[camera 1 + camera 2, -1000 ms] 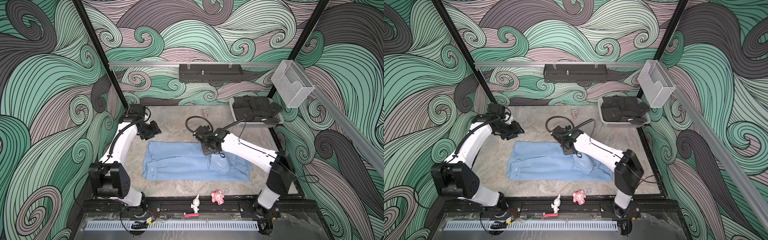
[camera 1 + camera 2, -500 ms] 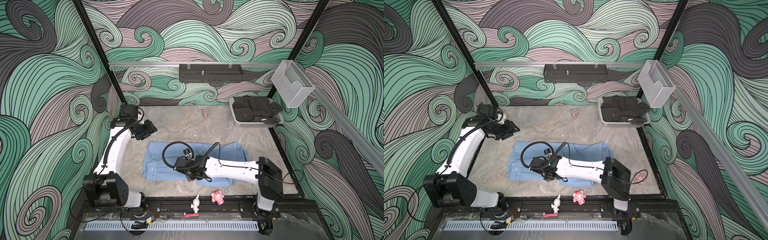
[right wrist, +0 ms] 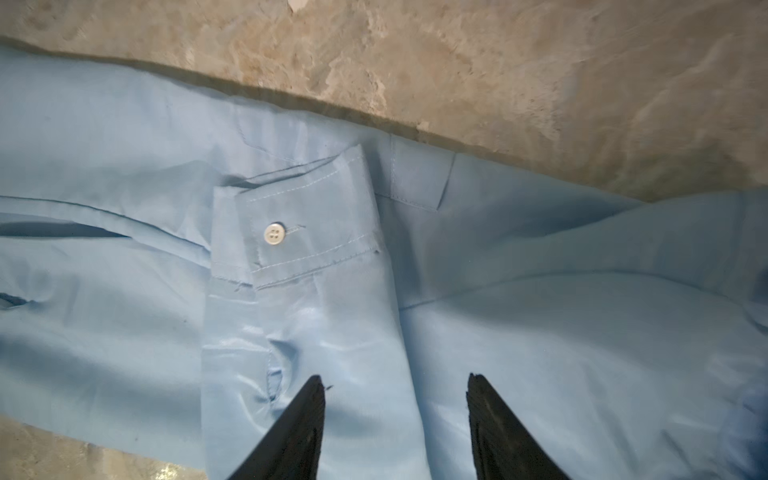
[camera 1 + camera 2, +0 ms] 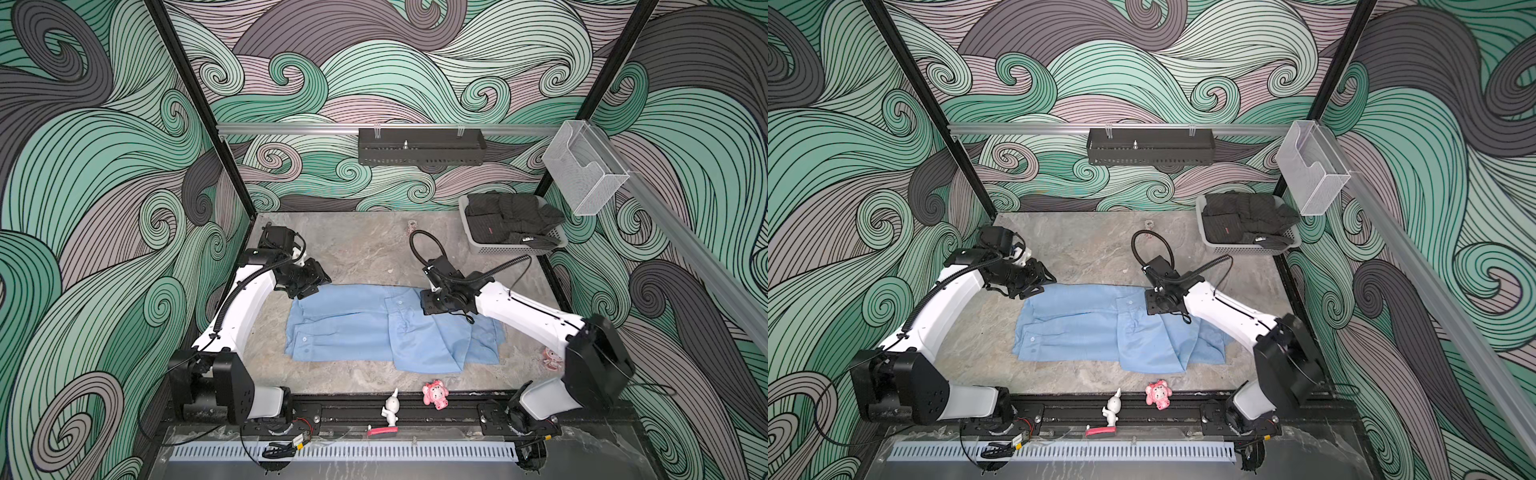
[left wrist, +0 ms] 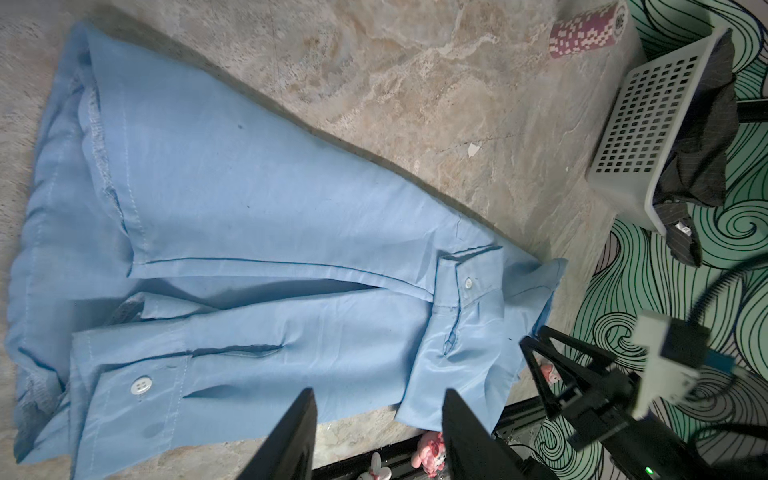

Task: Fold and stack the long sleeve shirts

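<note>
My right gripper should take hold of the sleeve just behind the buttoned cuff, so the cuff stays free for my left gripper to grasp.
One light-blue long sleeve shirt lies flat mid-table, folded into a long band. A sleeve with a buttoned cuff is laid across it right of the middle. My left gripper hovers at the shirt's far left corner. It is open and empty in the left wrist view, looking along the shirt. My right gripper hangs over the far edge by the cuff. It is open in the right wrist view, with sleeve cloth below the fingertips and nothing pinched.
A grey basket of dark garments stands at the back right. A stack of poker chips sits near the back wall. A pink toy and a white figurine stand on the front rail.
My right gripper was shut at the shirt's far edge. It swung to the near left and is back at the far edge, open. A sleeve now lies across the shirt. The left arm barely shifted.
</note>
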Controlling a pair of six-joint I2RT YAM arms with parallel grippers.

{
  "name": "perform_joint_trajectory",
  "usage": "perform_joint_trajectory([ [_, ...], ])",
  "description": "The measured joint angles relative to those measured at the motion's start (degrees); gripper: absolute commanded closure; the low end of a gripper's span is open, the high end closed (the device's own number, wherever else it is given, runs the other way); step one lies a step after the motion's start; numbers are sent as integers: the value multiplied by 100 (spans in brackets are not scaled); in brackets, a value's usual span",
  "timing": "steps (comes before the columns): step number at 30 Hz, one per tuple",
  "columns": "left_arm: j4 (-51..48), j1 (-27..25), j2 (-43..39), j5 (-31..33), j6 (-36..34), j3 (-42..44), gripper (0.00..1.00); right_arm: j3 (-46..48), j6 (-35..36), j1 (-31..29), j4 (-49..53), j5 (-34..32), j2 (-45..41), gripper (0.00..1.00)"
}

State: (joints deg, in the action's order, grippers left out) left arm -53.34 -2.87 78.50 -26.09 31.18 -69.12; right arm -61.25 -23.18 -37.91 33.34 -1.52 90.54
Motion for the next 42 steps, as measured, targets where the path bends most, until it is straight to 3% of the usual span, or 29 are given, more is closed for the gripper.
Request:
perform_joint_trajectory([
  [4, 83, -175, 9, -103, -9, 0, 47, -203, 490, 284, -188, 664, 774, 48],
  [8, 199, -299, 57, -363, -66, 2, 48, -470, 953, 413, -343, 1353, 1237, 71],
  [15, 479, -330, 79, -1014, -509, 249, 48, -321, 1792, 402, -715, 2173, 914, 100],
  [19, 782, -433, -37, -1412, -916, 566, 48, 254, 2540, 402, -1073, 2566, -13, 100],
  [24, 1552, -935, -726, -1738, -1502, 1185, 44, 782, 3683, 380, -1307, 3191, -1235, 100],
  [30, 2507, -1692, -1628, -1759, -2551, 1681, 31, 592, 4874, 328, -752, 3891, -1491, 100],
  [35, 3115, -1998, -2105, -1764, -3357, 2135, 20, 557, 5567, 103, -190, 4111, -1696, 100],
  [42, 3543, -2197, -1932, -1792, -4013, 2264, 17, 468, 5989, -90, 177, 4269, -1919, 100],
])
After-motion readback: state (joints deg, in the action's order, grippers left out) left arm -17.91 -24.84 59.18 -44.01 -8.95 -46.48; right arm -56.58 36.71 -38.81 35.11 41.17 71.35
